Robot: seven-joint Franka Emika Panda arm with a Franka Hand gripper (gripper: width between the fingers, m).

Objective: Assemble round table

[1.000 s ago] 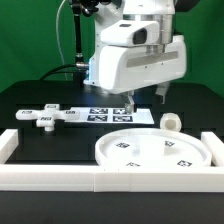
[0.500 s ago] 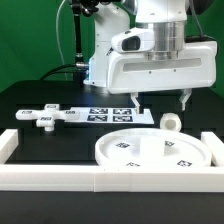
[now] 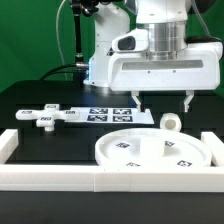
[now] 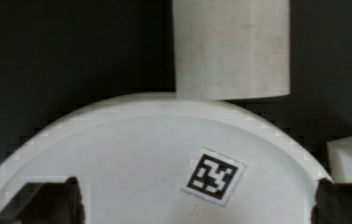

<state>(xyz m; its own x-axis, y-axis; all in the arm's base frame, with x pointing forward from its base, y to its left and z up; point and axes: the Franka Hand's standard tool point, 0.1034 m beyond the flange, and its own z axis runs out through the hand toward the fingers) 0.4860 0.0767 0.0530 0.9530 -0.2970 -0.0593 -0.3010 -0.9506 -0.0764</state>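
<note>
Next, my gripper takes hold of the leg by its cylindrical body to fit it upright on the round disc.
The large rimmed round disc lies flat at the front of the table, with several small tags on it. The short cylindrical leg lies just behind the disc's rim, toward the exterior view's right. The cross-shaped base piece lies apart at the exterior view's left. My gripper hangs above the disc's far edge and the leg, wide open and empty. In the wrist view the disc and the leg lie below, with my gripper over the disc, its dark fingertips at the frame's edge.
The marker board lies behind the disc. The long white border rail runs along the front, with raised ends at both sides. A white block shows beside the disc in the wrist view.
The hand has turned and shifted toward the exterior view's right, and its fingers still stand wide apart over the leg. The parts have not moved.
</note>
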